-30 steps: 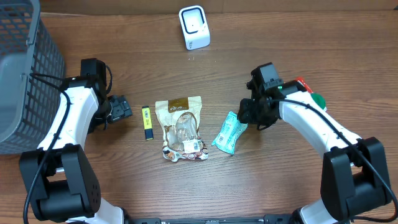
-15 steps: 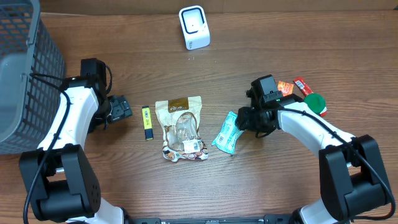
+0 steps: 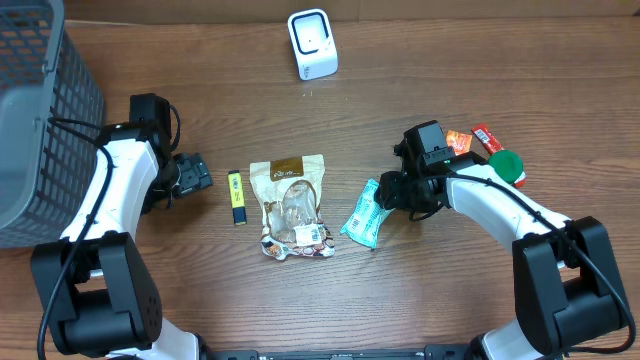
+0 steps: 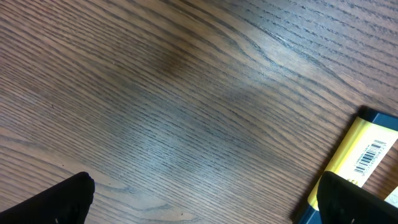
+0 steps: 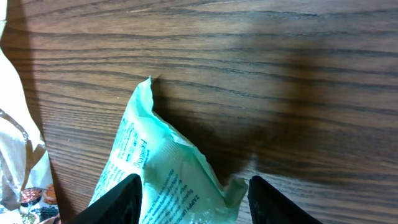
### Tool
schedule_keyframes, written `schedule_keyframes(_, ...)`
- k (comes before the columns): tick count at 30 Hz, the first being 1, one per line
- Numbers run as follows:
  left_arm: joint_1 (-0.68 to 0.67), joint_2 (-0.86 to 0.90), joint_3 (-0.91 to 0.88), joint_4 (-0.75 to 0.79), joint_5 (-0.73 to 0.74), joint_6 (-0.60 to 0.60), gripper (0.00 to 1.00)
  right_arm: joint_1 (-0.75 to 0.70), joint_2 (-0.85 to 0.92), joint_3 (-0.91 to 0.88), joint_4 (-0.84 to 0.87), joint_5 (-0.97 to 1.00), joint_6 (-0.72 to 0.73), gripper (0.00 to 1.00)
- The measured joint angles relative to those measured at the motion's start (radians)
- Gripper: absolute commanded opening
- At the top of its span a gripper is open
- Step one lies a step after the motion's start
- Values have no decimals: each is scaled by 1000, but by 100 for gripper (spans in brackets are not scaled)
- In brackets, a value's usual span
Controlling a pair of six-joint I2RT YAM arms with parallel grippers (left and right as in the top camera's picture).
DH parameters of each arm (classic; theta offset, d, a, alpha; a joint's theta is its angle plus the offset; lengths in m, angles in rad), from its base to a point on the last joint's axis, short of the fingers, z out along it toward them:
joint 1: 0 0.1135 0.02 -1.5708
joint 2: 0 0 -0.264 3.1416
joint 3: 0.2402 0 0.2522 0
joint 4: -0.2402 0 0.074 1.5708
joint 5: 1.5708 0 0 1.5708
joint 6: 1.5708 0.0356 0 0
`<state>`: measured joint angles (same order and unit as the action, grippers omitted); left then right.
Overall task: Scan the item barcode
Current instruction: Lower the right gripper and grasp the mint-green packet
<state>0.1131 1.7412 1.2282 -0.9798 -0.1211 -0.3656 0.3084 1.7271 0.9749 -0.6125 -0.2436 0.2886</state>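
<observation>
The packet's printed body should stay uncovered to face the barcode scanner, so my right gripper needs to pinch the mint-green packet across its upper end next.
A mint-green packet lies on the wood table right of centre. Its upper end sits between the two fingers of my right gripper, which straddle it with jaws open; the right finger stands just off the packet's corner. The white barcode scanner stands at the back centre. My left gripper rests low at the left, wide open over bare wood. A yellow item with a printed barcode lies beside its right finger.
A tan and clear snack bag lies in the middle, the yellow item to its left. A grey mesh basket fills the far left. Two red packs and a green lid lie behind the right arm.
My right gripper has come down and slightly forward onto the green packet's end, its jaws widening. The red packs behind it came into view. The left arm is still.
</observation>
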Motion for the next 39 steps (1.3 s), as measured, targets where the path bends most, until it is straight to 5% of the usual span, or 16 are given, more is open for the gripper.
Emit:
schedule_keyframes(4,0,0,0,0,0,0,100,0,24,0,10,-13,0,46)
schedule_keyframes(9,0,0,0,0,0,0,100,0,53,2,23,-72,4,15)
schedule_keyframes(14,0,0,0,0,0,0,100,-16,53,7,7,-163,-42,5)
schedule_keyframes(25,0,0,0,0,0,0,100,-186,-8,14,-47,-609,-250,4)
schedule_keyframes(39,0,0,0,0,0,0,100,-191,-24,20,-99,-714,-304,4)
